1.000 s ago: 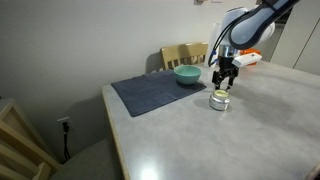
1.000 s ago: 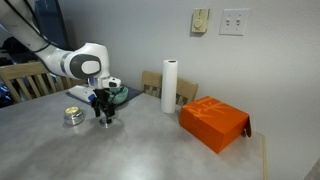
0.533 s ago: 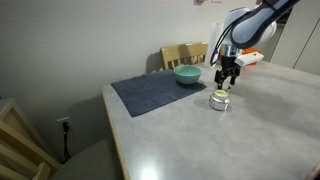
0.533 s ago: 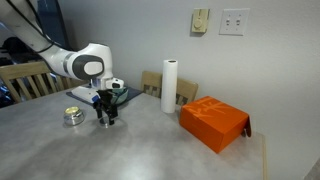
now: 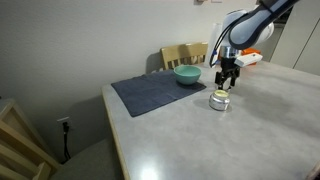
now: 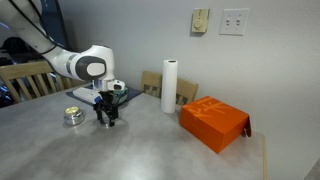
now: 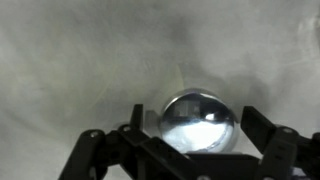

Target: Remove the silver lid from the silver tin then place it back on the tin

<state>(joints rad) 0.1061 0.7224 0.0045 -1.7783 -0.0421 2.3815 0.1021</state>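
The silver lid (image 7: 200, 122) needs to be picked up next by my gripper, from above and by opposite sides of its round edge. That leaves the lid's bottom to place on the tin.
The silver tin (image 5: 219, 100) stands uncovered on the grey table, yellowish inside; it also shows in an exterior view (image 6: 73, 116). The silver lid (image 7: 200, 122) lies on the table beside the tin, a shiny round dome in the wrist view. My gripper (image 7: 197, 115) is low over the lid with a finger on each side and a small gap to each. In the exterior views the gripper (image 5: 228, 82) (image 6: 106, 118) is down at the table next to the tin and hides the lid.
A teal bowl (image 5: 186, 74) sits on a dark mat (image 5: 155, 93) near the tin. An orange box (image 6: 213, 122) and a paper towel roll (image 6: 170, 86) stand further along the table. Wooden chairs (image 5: 185, 54) stand at the table's edge.
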